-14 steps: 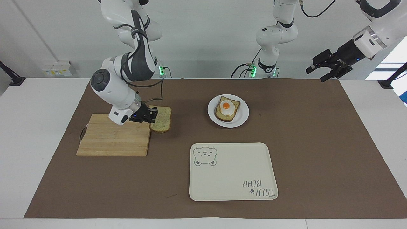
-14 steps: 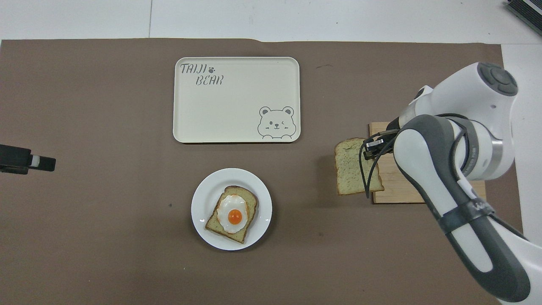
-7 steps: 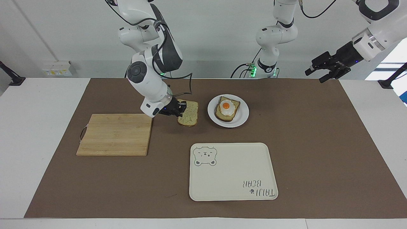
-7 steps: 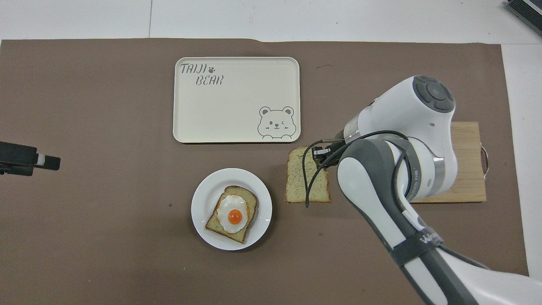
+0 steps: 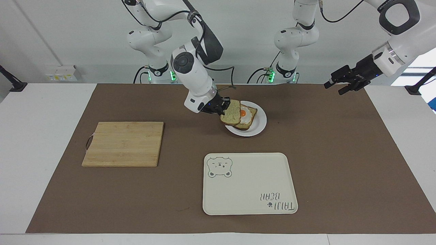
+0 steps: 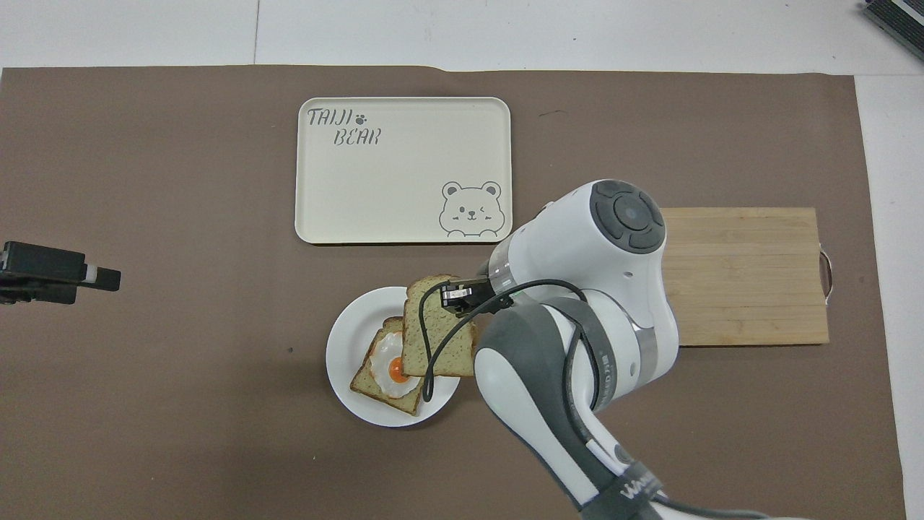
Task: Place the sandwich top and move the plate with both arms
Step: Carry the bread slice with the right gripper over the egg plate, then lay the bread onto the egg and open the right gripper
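My right gripper needs to move the sandwich top about 7 cm across, over the fried egg (image 5: 247,116), and lower it about 10 cm, since the sandwich top hangs in the air off to one side of the fried egg and reaches past the rim of the plate. Then the gripper should open to lay the sandwich top on the egg.
The sandwich top (image 5: 231,114) (image 6: 433,334), a plain speckled slice, hangs tilted over the edge of the white plate (image 5: 259,127) (image 6: 341,347). My right gripper (image 5: 221,106) (image 6: 451,296) is shut on the slice's edge. It partly overlaps the bread slice with a fried egg (image 5: 247,116) (image 6: 390,372) lying on the plate, without resting on it. My left gripper (image 5: 334,88) (image 6: 101,274) waits open in the air over the mat's edge at the left arm's end of the table, holding nothing.
A cream tray with a bear drawing (image 5: 250,183) (image 6: 404,173) lies farther from the robots than the plate. A wooden cutting board (image 5: 124,143) (image 6: 743,274) lies bare toward the right arm's end. A brown mat (image 5: 340,153) covers the table.
My right gripper has carried the sandwich top from the cutting board's edge across the mat to above the plate. The left gripper has drifted slightly.
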`<state>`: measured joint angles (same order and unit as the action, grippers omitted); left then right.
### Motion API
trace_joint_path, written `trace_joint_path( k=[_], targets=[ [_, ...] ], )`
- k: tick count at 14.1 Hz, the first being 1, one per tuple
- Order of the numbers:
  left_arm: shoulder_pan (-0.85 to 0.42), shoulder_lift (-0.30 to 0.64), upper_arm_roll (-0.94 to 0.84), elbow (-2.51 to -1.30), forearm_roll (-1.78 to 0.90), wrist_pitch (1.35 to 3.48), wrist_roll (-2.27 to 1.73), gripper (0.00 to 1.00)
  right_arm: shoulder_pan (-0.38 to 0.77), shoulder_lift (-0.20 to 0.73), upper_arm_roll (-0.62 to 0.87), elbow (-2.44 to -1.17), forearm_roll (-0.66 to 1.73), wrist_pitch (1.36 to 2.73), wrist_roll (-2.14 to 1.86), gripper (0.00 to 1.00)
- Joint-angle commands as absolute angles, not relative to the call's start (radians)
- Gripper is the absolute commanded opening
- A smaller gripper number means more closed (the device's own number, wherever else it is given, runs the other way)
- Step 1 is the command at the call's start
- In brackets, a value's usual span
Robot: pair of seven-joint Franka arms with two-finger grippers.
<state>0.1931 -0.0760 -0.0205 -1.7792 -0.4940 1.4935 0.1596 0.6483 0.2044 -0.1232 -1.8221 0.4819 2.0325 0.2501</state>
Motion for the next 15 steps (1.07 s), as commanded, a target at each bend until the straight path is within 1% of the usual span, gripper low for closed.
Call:
trace_joint_path(
  k=[1, 4, 6, 8, 11, 14, 15],
  targets=[
    [0.216, -0.1, -0.031, -1.824, -0.506, 1.509, 0.15, 1.0, 0.71, 0.205, -0.127, -1.853, 0.558, 2.086, 0.278, 0.0],
    [0.236, -0.104, -0.029, -1.85, -0.514, 1.511, 0.15, 1.0, 0.755, 0.232, -0.127, -1.868, 0.565, 2.1, 0.267, 0.0],
    [0.238, -0.1, -0.029, -1.848, -0.528, 1.503, 0.162, 1.0, 0.779, 0.238, -0.127, -1.903, 0.565, 2.172, 0.2, 0.0],
    [0.252, -0.097, -0.029, -1.848, -0.529, 1.515, 0.214, 1.0, 0.782, 0.253, -0.127, -1.924, 0.565, 2.198, 0.099, 0.0],
    [0.238, -0.086, -0.029, -1.853, -0.522, 1.528, 0.241, 1.0, 0.784, 0.271, -0.127, -1.924, 0.568, 2.227, 0.094, 0.0],
    [0.233, -0.086, -0.028, -1.875, -0.5, 1.529, 0.284, 1.0, 0.779, 0.29, -0.129, -1.922, 0.704, 2.232, 0.106, 0.0],
    [0.236, -0.087, -0.028, -1.876, -0.479, 1.529, 0.3, 1.0, 0.778, 0.29, -0.129, -1.924, 0.716, 2.232, 0.118, 0.0]
  ],
)
